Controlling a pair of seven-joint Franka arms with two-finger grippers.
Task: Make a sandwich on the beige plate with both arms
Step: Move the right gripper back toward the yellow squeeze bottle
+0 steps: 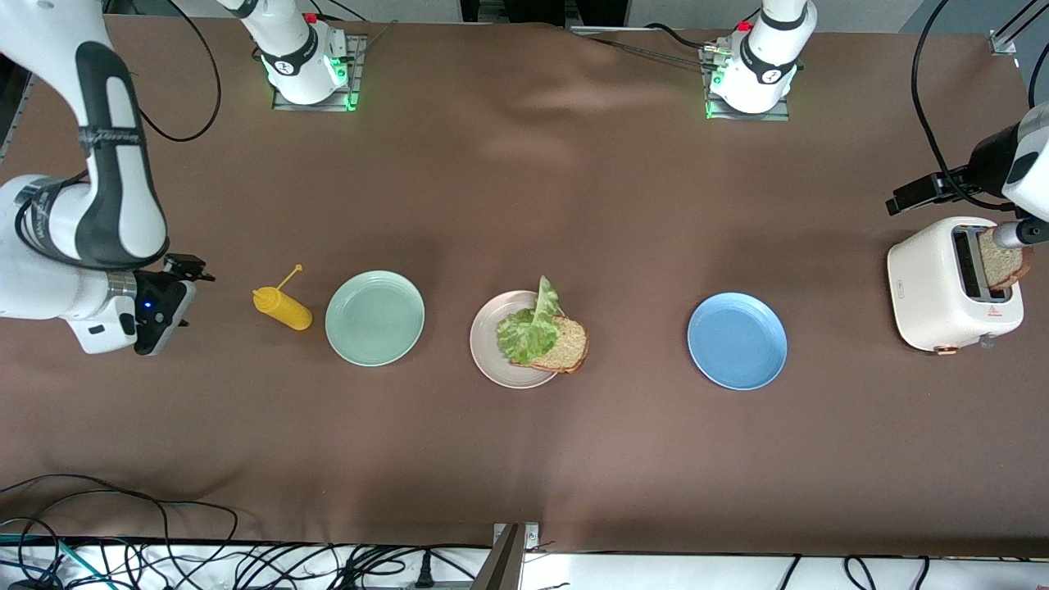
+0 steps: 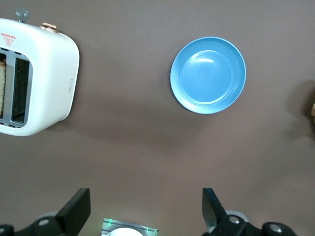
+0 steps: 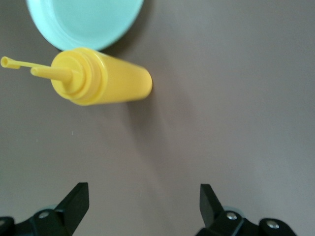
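The right gripper grabs the yellow bottle by the middle of its body next, which leaves the yellow bottle's nozzle (image 3: pixel 50 73) free to sauce the sandwich.
The beige plate (image 1: pixel 490 360) sits mid-table. On it lies a brown bread slice (image 1: pixel 565 348) that overhangs the rim toward the left arm's end, with a green lettuce leaf (image 1: pixel 529 328) on top. A second bread slice (image 1: pixel 1001 264) stands in the white toaster (image 1: pixel 934 299); it also shows in the left wrist view (image 2: pixel 4 91). My left gripper (image 2: pixel 146 209) is open and empty, high over bare table between the toaster (image 2: pixel 44 73) and the blue plate (image 2: pixel 207 74). My right gripper (image 1: pixel 176 307) is open and empty beside the yellow bottle (image 3: pixel 101 83), with bare cloth between its fingers in the right wrist view (image 3: pixel 142 204).
A mint-green plate (image 1: pixel 374 318) and a yellow squeeze bottle (image 1: pixel 283 307) lie toward the right arm's end. A blue plate (image 1: pixel 737 341) lies between the beige plate and the toaster. Cables run along the table edge nearest the front camera.
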